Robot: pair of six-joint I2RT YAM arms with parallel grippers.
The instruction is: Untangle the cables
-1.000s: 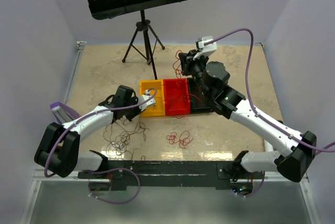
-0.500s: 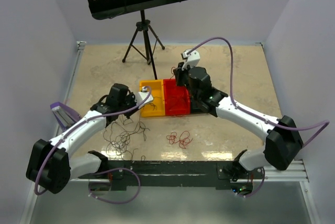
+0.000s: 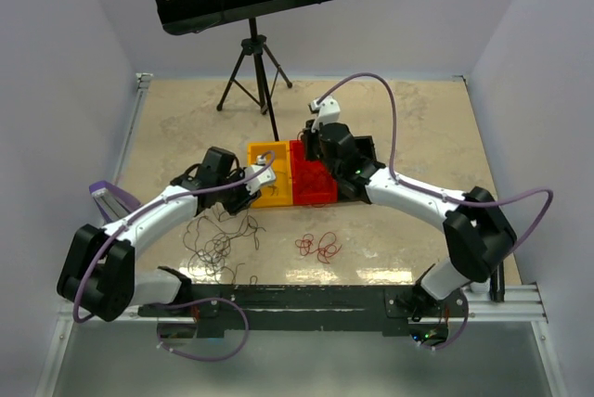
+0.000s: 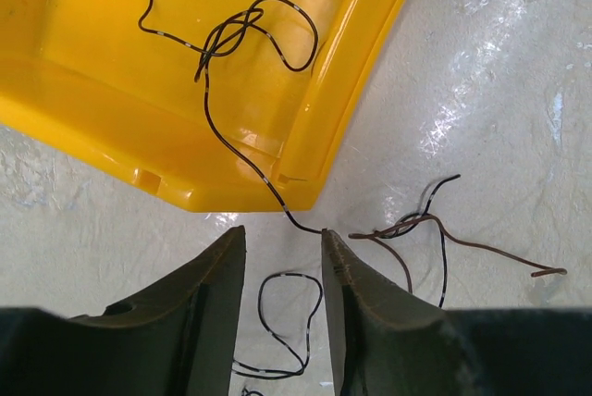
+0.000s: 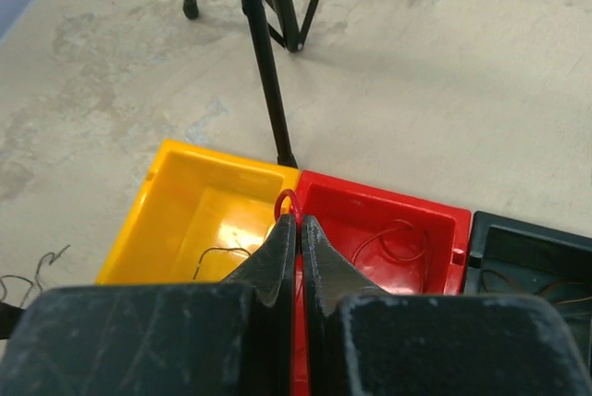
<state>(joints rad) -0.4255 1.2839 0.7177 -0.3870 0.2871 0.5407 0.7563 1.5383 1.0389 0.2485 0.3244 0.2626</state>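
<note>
Next, my left gripper grabs the thin black cable by its part [image 4: 292,217] beside the yellow bin's rim, which leaves its coiled part free to untangle.
My right gripper [image 5: 298,220] is shut on a thin red cable [image 5: 286,202]; a small loop sticks out above the tips. It hangs over the wall between the yellow bin [image 5: 176,202] and the red bin [image 5: 435,220], as the top view [image 3: 311,145] also shows. My left gripper [image 4: 282,234] is open, low over the table at the yellow bin's near corner [image 4: 231,174]. A black cable [image 4: 231,35] lies in that bin, trails over its rim and loops between my fingers. A black bunch [image 3: 218,241] and red cables [image 3: 318,247] lie on the table.
A red wire [image 5: 398,239] lies in the red bin; a black bin [image 5: 527,266] stands right of it. A brown strand [image 4: 453,239] lies right of my left fingers. A music stand's tripod [image 3: 255,82] stands behind the bins.
My right arm has come down from high above the back of the red bin to over the red and yellow bins' shared wall. My left arm has shifted slightly near the yellow bin.
</note>
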